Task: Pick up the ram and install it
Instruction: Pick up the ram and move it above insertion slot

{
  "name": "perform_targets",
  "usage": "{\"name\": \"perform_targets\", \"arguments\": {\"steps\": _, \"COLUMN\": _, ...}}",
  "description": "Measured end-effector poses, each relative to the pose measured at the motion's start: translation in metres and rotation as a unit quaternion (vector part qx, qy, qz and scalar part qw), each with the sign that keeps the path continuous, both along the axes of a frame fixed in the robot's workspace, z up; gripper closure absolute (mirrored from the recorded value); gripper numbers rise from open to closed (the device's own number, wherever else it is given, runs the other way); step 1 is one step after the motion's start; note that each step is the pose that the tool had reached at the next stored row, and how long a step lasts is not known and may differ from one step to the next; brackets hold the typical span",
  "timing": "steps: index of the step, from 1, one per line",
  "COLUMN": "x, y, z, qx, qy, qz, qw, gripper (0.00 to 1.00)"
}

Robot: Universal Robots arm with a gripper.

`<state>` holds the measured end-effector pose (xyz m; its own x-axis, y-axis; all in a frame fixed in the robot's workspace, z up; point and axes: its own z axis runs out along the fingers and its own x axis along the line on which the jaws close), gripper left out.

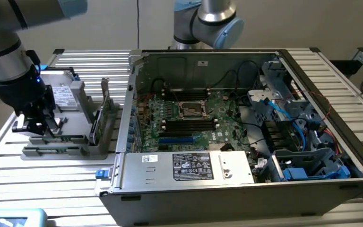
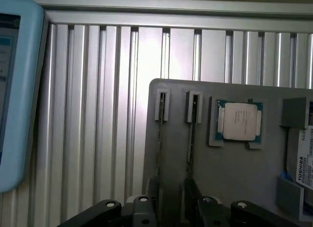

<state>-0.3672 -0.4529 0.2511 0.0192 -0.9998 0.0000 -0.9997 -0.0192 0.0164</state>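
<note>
The gripper picks up the ram by the open middle of its length [image 1: 54, 151] next, because the holder's end slots wrap both ends of the ram.
Two thin green ram sticks stand on edge in the slots of a grey holder [image 2: 234, 178]; in the wrist view they are one ram stick [image 2: 159, 144] and a second ram stick [image 2: 191, 139]. My gripper [image 2: 169, 205] hangs low over the holder's near end, open, with bare grey holder showing between its fingers [image 2: 152, 200]. In the exterior view the gripper [image 1: 41, 126] sits over the holder [image 1: 55, 152] on the exterior view's left. The open computer case [image 1: 232, 189] lies in the middle, its motherboard showing black memory slots [image 1: 188, 125].
A square silvery processor chip [image 2: 238, 121] and a hard drive [image 2: 304, 166] rest in the same holder. An upright expansion card [image 1: 103, 111] stands in the holder, on the side toward the case. A blue-framed screen [image 2: 17, 90] lies on the slatted aluminium table [image 2: 98, 114].
</note>
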Motion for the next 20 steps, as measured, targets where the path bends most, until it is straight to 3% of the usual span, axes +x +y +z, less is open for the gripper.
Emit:
{"name": "perform_targets", "arguments": {"steps": 7, "x": 0.000, "y": -0.0041, "z": -0.0127, "qx": 0.0000, "qy": -0.0001, "qz": 0.000, "qw": 1.0000, "gripper": 0.64}}
{"name": "perform_targets", "arguments": {"steps": 20, "x": -0.001, "y": -0.0055, "z": -0.0363, "qx": 0.0000, "qy": -0.0001, "qz": 0.000, "qw": 1.0000, "gripper": 0.64}}
